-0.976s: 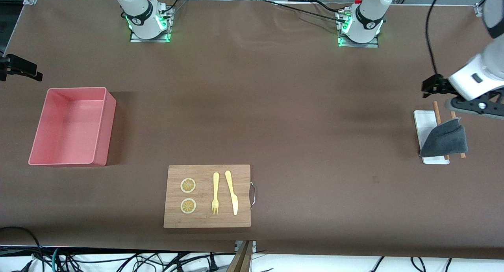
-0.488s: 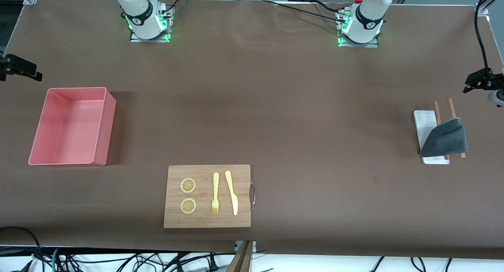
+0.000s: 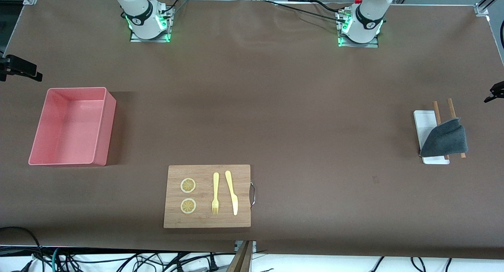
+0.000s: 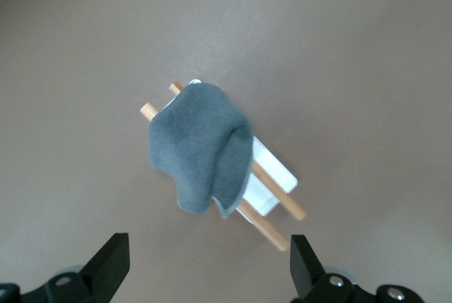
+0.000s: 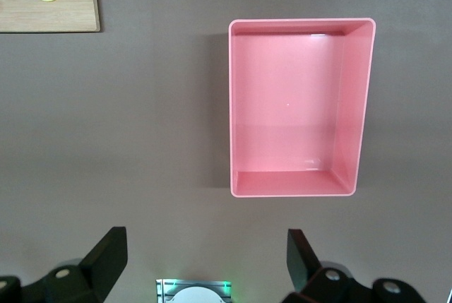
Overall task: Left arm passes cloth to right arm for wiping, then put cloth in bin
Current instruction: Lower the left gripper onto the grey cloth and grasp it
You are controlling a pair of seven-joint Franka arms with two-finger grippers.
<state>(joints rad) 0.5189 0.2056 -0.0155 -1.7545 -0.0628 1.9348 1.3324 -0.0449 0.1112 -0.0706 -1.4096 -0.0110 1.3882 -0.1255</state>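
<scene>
Most of the dark grey cloth (image 4: 201, 140) should stay free for my right gripper, so next my left gripper should grab the cloth by the hanging corner (image 4: 225, 211) nearest to it.
The dark grey cloth (image 3: 445, 140) lies draped over two wooden sticks (image 3: 436, 108) on a small white tray (image 3: 423, 124) at the left arm's end of the table. In the left wrist view the cloth (image 4: 201, 147) is well below my left gripper (image 4: 206, 268), which is open and empty high over the table beside the tray. Only a black part of the left hand (image 3: 496, 91) shows at the front view's edge. The pink bin (image 3: 71, 126) is empty at the right arm's end. My right gripper (image 5: 205, 257) is open and empty, high over the table beside the bin (image 5: 300, 105).
A wooden cutting board (image 3: 207, 196) with two lemon slices (image 3: 188, 185), a yellow fork (image 3: 215, 193) and a knife (image 3: 232, 192) lies near the front camera's edge. Its corner shows in the right wrist view (image 5: 46, 6). A black part of the right hand (image 3: 17, 67) shows at the front view's edge.
The left arm has risen and swung away from the cloth, almost out of the front view. The cloth, tray and bin have not moved.
</scene>
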